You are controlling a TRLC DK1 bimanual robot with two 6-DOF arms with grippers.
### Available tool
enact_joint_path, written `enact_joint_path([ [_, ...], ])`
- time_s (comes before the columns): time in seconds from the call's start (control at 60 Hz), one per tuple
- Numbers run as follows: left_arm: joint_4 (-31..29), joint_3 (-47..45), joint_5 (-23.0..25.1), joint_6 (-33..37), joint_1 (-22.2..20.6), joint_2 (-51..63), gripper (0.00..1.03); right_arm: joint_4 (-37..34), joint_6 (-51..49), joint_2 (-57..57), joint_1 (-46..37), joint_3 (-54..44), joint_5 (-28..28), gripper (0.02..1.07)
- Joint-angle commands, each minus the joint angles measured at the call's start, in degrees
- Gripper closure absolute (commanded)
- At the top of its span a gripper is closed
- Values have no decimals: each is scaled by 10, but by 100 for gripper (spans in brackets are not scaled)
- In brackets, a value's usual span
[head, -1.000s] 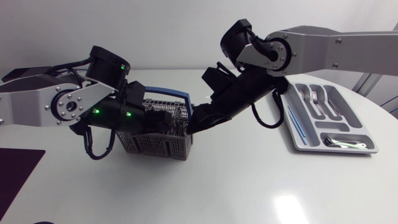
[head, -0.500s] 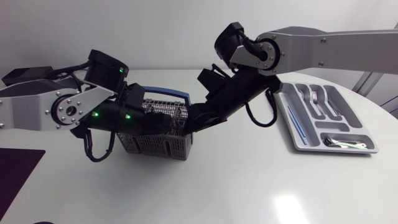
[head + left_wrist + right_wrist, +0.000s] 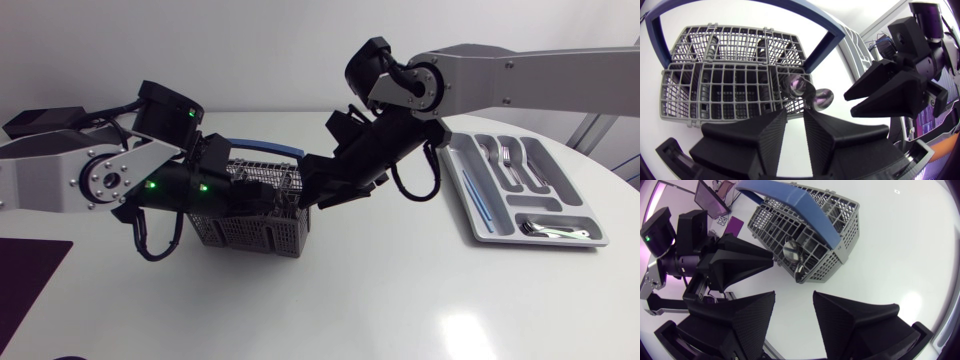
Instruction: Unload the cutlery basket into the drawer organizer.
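Next, my right gripper grabs the spoon by its bowl, which sticks up, since the basket's bars close around the spoon's handle.
The grey cutlery basket with a blue handle stands left of the table's middle. Two spoons stick up in its end compartment, also visible in the right wrist view. My left gripper sits over the basket's near side, fingers slightly apart and empty. My right gripper hangs open at the basket's right end, with the spoons just ahead of its tips and nothing between its fingers. The grey drawer organizer lies at the right.
The organizer holds forks and spoons, two blue sticks in its long slot and more cutlery in the front slot. A dark mat lies at the left edge. Bare white table spreads in front.
My right arm has swung a little to the left, and its gripper has opened at the basket's right end. The left arm and basket stay put.
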Motion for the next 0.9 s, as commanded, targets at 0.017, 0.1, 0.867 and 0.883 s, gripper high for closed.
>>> enact_joint_path([
  [0.017, 3, -17, 7, 12, 3, -10, 75, 2, 54, 10, -3, 15, 8, 49],
  [0.1, 3, -18, 7, 13, 3, -13, 75, 0, 65, 7, -4, 17, 10, 49],
  [0.867, 3, -30, 13, 16, 9, -31, 75, -18, 193, 8, 6, 28, 31, 49],
  [0.883, 3, -30, 13, 16, 10, -31, 75, -20, 194, 8, 6, 28, 31, 49],
])
